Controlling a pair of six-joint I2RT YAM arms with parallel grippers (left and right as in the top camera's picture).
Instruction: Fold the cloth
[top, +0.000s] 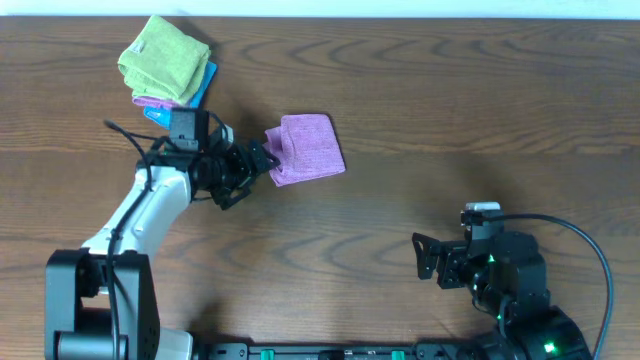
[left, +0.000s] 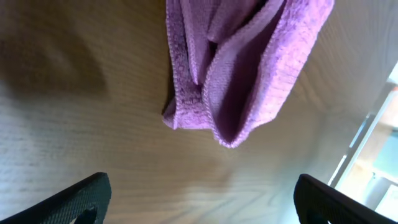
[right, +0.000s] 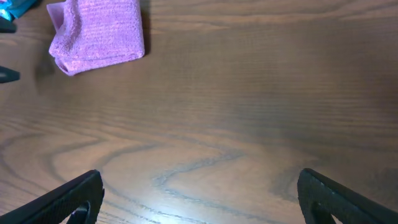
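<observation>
The purple cloth should be stacked still folded, so I should next grab the cloth's edge that faces my left gripper with that gripper and pinch the layers together.
A purple cloth (top: 308, 148) lies folded into a small thick square on the wooden table, left of centre. It also shows in the left wrist view (left: 239, 62) and in the right wrist view (right: 98, 34). My left gripper (top: 262, 157) is open and empty, just left of the cloth's left edge; its fingertips (left: 200, 202) are spread wide with bare table between them. My right gripper (top: 425, 258) is open and empty, high over the table at the front right, far from the cloth; its fingers (right: 200, 199) frame bare wood.
A stack of folded cloths sits at the back left: a green one (top: 163, 60) on top, with blue (top: 205, 85) and purple layers under it. The table's far edge runs along the top of the overhead view.
</observation>
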